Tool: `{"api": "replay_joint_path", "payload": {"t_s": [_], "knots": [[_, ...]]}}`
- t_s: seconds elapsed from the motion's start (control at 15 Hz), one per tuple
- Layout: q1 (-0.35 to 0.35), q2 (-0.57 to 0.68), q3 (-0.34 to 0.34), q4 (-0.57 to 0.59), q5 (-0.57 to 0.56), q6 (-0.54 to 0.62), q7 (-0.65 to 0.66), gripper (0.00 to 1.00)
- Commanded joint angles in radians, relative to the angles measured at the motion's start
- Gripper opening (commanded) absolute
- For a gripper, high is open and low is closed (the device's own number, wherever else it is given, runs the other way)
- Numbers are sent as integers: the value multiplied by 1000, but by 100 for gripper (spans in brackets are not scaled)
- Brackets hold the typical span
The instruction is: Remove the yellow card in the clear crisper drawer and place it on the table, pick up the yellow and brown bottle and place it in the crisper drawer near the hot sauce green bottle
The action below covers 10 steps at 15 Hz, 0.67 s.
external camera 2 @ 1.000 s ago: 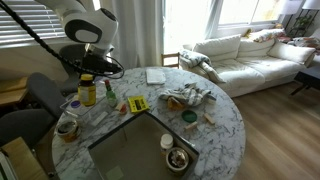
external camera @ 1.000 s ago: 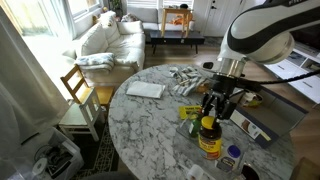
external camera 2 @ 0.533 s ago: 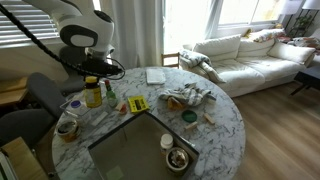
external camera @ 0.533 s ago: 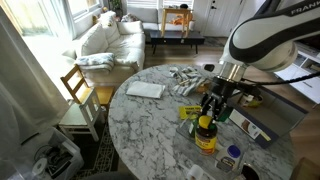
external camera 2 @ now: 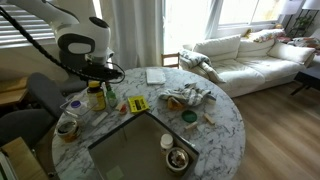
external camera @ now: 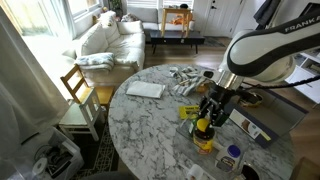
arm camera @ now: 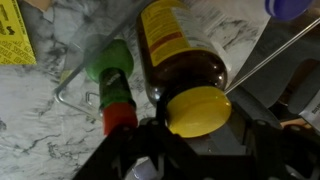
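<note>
I need to open my gripper and let go of the jar now. The jar hangs upright and low inside the clear crisper drawer's edges, so it would land in the drawer.
My gripper is shut on the yellow lid of the yellow and brown bottle, an amber jar with a yellow label. In both exterior views the jar hangs upright under the gripper, low over the clear crisper drawer, whose edges are faint. The hot sauce green bottle with its red top lies right beside the jar, and it also shows in an exterior view. The yellow card lies flat on the marble table, outside the drawer.
A white paper pad and crumpled cloth lie further along the table. A white blue-capped bottle stands near the drawer. A dark grey box and a small bowl sit at the table's edge.
My gripper has come down a little with the jar in it and moved it closer to the green bottle. The card has not moved.
</note>
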Motion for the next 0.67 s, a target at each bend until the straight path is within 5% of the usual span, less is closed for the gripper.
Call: {"api": "replay_joint_path", "payload": {"t_s": [0.0,0.13,0.33,0.47,0.53,0.6], "knots": [[15,-3,-9,-8,-15,29,16,37],[14,-7,-10,-6,-18,27,20,87],[12,-13,-10,0,4,23,1,97],[11,-19,-11,0,8,23,0,81],[11,-24,-13,0,5,23,1,83],[10,-31,-15,2,4,12,0,97]]}}
